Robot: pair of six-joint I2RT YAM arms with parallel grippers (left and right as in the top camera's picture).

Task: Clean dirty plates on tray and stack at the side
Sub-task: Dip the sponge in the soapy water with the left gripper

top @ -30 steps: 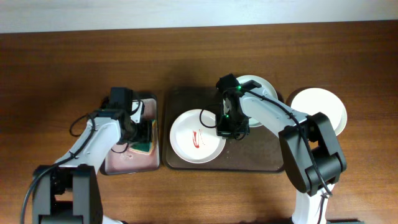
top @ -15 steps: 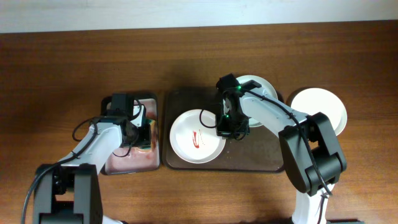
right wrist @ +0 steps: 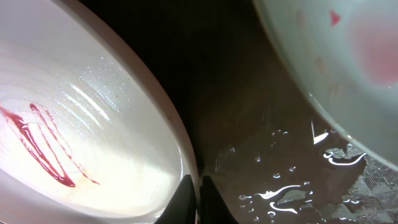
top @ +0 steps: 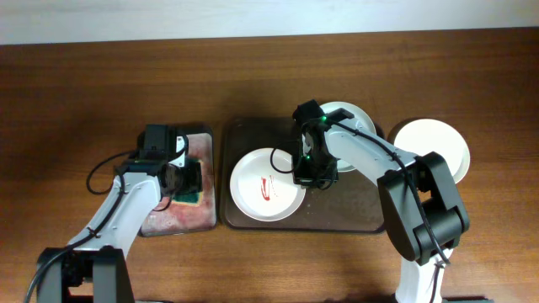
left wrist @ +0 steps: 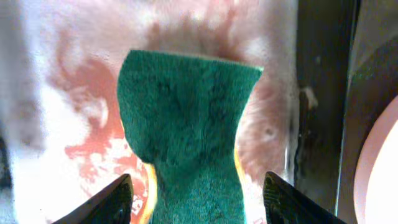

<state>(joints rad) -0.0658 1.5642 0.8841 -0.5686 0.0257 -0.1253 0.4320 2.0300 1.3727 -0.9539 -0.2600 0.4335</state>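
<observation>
The left gripper pinches the sponge's green side across its middle [top: 189, 187] [left wrist: 194, 174] next, to leave its yellow bottom free to clean the white plate.
On the dark brown tray [top: 354, 210] lies a white plate [top: 268, 187] with red smears at its centre. My right gripper [top: 305, 178] is shut on this plate's right rim; the right wrist view shows the fingers [right wrist: 186, 199] pinching the edge of the plate [right wrist: 93, 124]. A second plate [top: 345, 116] with pink traces [right wrist: 336, 62] sits at the tray's back right, partly under my right arm. A third white plate [top: 431, 147] rests on the table right of the tray. My left gripper [top: 192, 182] [left wrist: 196, 202] stands open astride a green sponge [left wrist: 186, 124], with a gap on both sides.
The sponge [top: 189, 197] lies in a small black tray with a pink, red-stained inside [top: 173, 220] [left wrist: 62, 93], just left of the brown tray. Water droplets cover the brown tray's floor [right wrist: 280, 186]. Bare wooden table [top: 84, 84] surrounds both trays.
My left arm has shifted over the small tray, its wrist now further left, and the sponge still lies there. The right arm and its plate have not moved.
</observation>
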